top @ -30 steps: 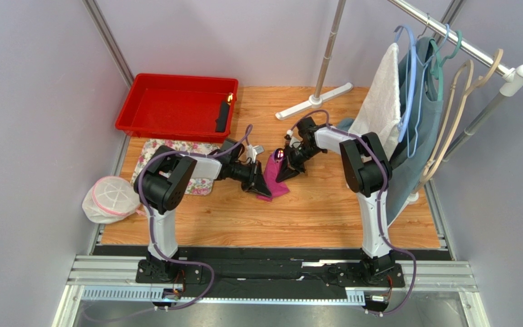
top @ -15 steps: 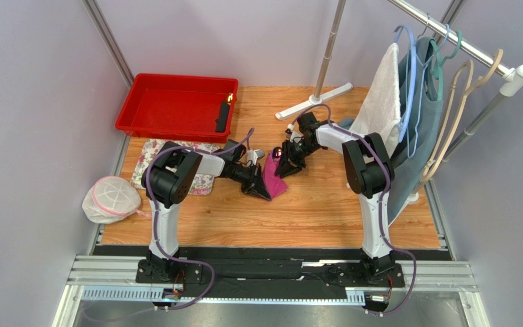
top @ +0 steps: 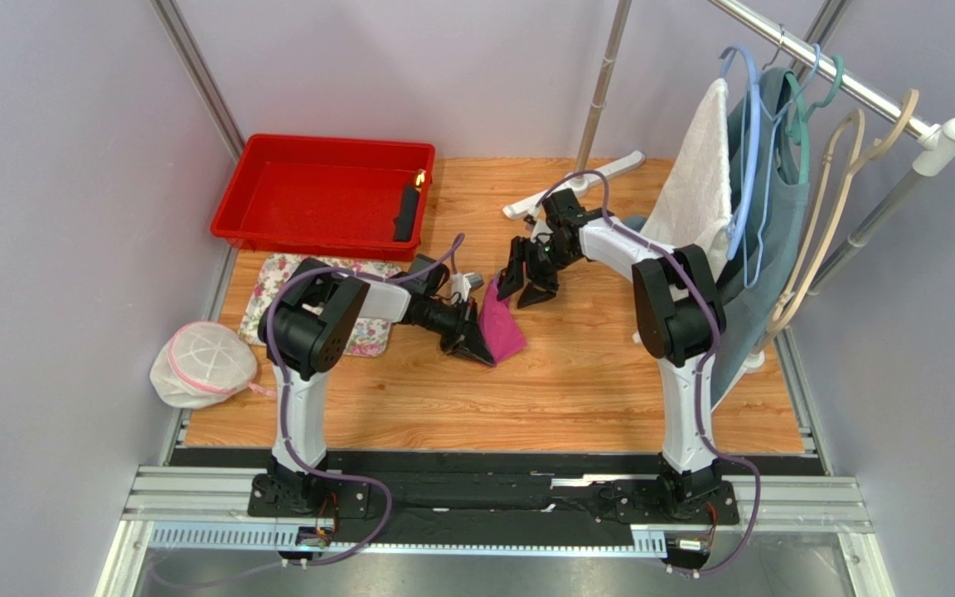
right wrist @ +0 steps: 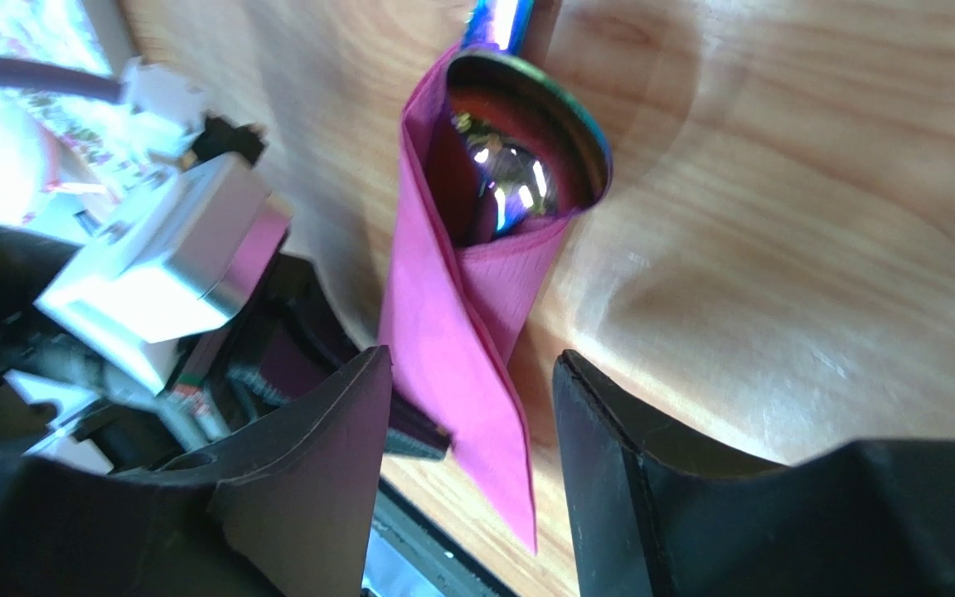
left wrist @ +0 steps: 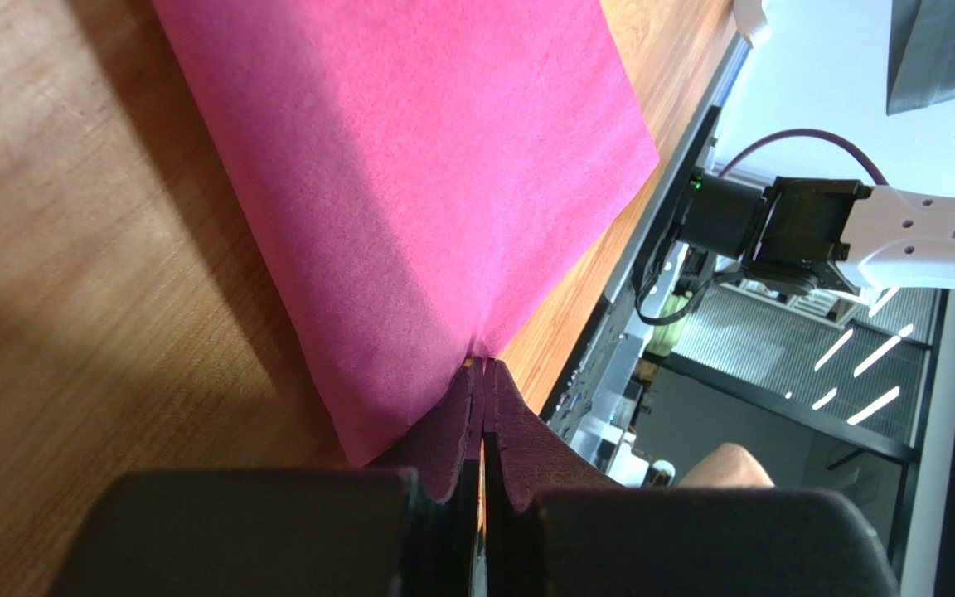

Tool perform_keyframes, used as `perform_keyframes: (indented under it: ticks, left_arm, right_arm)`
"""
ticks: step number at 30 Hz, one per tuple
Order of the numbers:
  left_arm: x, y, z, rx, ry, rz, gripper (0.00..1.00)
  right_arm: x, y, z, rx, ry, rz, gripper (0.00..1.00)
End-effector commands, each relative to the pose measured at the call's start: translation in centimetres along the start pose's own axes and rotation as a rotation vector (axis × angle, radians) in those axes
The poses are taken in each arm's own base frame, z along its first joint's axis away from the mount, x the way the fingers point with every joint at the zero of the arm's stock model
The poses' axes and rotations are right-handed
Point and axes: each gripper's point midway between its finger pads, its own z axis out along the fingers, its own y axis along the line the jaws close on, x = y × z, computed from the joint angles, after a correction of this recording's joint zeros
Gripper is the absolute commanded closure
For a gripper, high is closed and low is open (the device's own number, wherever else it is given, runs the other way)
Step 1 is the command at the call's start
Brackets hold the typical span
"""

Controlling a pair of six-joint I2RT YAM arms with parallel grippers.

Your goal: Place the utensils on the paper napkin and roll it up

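Note:
The right gripper pinches the napkin's overlapping layers beside the spoon bowl next, to keep the utensils rolled up for the left gripper.
The magenta paper napkin lies folded over on the wooden table, wrapped around the utensils. In the right wrist view an iridescent spoon bowl shows at the open end of the napkin; the shiny blue end of another utensil sticks out past it. My left gripper is shut on the napkin's near edge, its fingertips pinching the sheet. My right gripper hangs open just beyond the far end of the roll, jaws apart above the napkin, touching nothing.
A red tray holding a black item stands at the back left. A floral cloth and a white mesh bag lie left. A garment rack with a towel and hangers stands right, its white foot behind the grippers.
My right gripper has opened, let go of the napkin and drawn back toward the far side. My left gripper has stayed shut on the napkin's edge. The napkin now lies more tightly folded.

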Motion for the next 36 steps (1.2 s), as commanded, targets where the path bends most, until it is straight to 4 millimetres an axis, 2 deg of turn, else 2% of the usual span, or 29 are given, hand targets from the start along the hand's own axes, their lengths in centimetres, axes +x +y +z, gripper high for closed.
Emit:
perform_keyframes:
  ticks: [1, 6, 13, 15, 21, 25, 26, 28, 29, 30, 31, 32, 34, 35, 36]
  left_arm:
    - [-0.5, 3.4, 0.1, -0.147, -0.040, 0.018, 1.00]
    - [-0.7, 3.4, 0.2, -0.149, -0.044, 0.022, 1.00]
    - [-1.1, 3.2, 0.2, -0.150, -0.053, 0.026, 1.00]
    - [-1.3, 3.1, 0.2, -0.147, -0.059, 0.027, 1.00]
    - [-1.9, 2.5, 0.1, -0.139, -0.071, 0.036, 1.00]
    - [-2.6, 1.2, -0.6, -0.116, -0.102, 0.078, 1.00]
    - [-3.2, 0.1, -1.2, -0.100, -0.129, 0.098, 0.98]
    - [-3.7, -1.2, -2.0, -0.079, -0.162, 0.132, 0.85]
    - [-4.3, -2.8, -3.1, -0.068, -0.194, 0.177, 0.80]
    - [-4.8, -3.9, -3.7, -0.058, -0.215, 0.211, 0.70]
    - [-4.9, -4.8, -4.4, -0.059, -0.226, 0.231, 0.65]
    - [-5.3, -6.5, -5.7, -0.055, -0.257, 0.297, 0.59]
    - [-5.7, -8.1, -7.2, -0.071, -0.283, 0.347, 0.43]
    - [-5.8, -9.5, -8.4, -0.076, -0.313, 0.414, 0.36]
    - [-6.1, -10.1, -9.1, -0.092, -0.333, 0.440, 0.26]
  right_arm:
    - [0.3, -0.9, 2.3, 0.050, 0.025, 0.003, 0.47]
    - [1.1, -2.6, 3.4, 0.110, 0.043, 0.029, 0.51]
    - [2.6, -2.8, 4.9, 0.078, 0.098, 0.056, 0.62]
    - [2.6, -2.5, 5.1, 0.044, 0.107, 0.066, 0.68]
    - [2.2, -1.8, 5.0, -0.019, 0.106, 0.076, 0.99]
    - [0.8, -0.7, 3.8, -0.071, 0.060, 0.055, 1.00]
    - [0.6, -0.3, 3.4, -0.084, 0.048, 0.040, 1.00]
    - [-0.1, 0.4, 2.6, -0.100, 0.020, 0.004, 1.00]
    - [-0.5, 1.3, 1.9, -0.120, 0.001, -0.024, 1.00]
    - [-0.8, 1.7, 1.4, -0.129, -0.014, -0.039, 1.00]
    - [-1.2, 2.0, 1.0, -0.138, -0.029, -0.057, 1.00]
    - [-1.4, 2.6, 0.5, -0.153, -0.039, -0.080, 1.00]
    - [-1.7, 3.1, 0.0, -0.166, -0.055, -0.103, 1.00]
    - [-1.8, 3.4, -0.2, -0.173, -0.062, -0.116, 1.00]
    - [-1.9, 3.5, -0.4, -0.176, -0.067, -0.118, 1.00]
